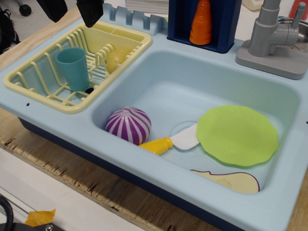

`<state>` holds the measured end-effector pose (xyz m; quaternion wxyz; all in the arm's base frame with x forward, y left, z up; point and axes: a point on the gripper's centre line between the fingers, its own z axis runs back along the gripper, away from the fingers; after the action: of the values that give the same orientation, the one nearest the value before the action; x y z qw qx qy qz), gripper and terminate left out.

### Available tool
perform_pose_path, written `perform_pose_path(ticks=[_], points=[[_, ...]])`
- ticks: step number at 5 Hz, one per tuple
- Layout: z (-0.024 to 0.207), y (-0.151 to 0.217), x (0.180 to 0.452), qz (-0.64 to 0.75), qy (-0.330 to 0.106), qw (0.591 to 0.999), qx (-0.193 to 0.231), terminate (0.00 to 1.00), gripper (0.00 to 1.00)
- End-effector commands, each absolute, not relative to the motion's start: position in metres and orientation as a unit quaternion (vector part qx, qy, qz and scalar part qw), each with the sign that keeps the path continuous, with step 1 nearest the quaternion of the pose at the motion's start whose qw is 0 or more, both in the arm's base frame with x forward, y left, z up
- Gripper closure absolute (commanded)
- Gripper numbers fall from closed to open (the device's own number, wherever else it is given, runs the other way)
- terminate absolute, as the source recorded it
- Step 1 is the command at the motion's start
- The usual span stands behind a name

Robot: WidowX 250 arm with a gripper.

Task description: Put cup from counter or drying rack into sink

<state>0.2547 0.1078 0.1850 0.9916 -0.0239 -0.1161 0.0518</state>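
My gripper should next grab the teal-blue cup from the drying rack (pixel 29 89) by its rim (pixel 72 49). Then it should put the cup into the sink.
The teal-blue cup (pixel 74 68) stands upright in the pale yellow drying rack (pixel 29 89), which sits on the left of the light blue counter (pixel 159 42). The sink (pixel 159 82) lies to the right of the rack. My gripper (pixel 72 10) hangs at the top left, above the far end of the rack and well above the cup. Its two black fingers (pixel 91 12) are spread apart with nothing between them.
The sink holds a purple striped ball (pixel 128 125), a yellow-handled spatula (pixel 169 140), a green plate (pixel 237 135) and a cream slice (pixel 233 181). A yellow item (pixel 117 59) lies in the rack. An orange cone (pixel 201 22) and a grey tap (pixel 274 36) stand behind.
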Motion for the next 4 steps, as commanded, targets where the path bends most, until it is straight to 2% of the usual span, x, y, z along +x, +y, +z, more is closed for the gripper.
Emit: perform_pose_path(ticks=[1, 3, 4], points=[[0.185, 0.108, 0.255, 0.052, -0.116, 0.992, -0.024, 0.00, 0.00], [0.171, 0.099, 0.263, 0.089, -0.054, 0.993, 0.047, 0.00, 0.00], [0.163, 0.102, 0.265, 0.101, -0.046, 0.993, 0.047, 0.00, 0.00]])
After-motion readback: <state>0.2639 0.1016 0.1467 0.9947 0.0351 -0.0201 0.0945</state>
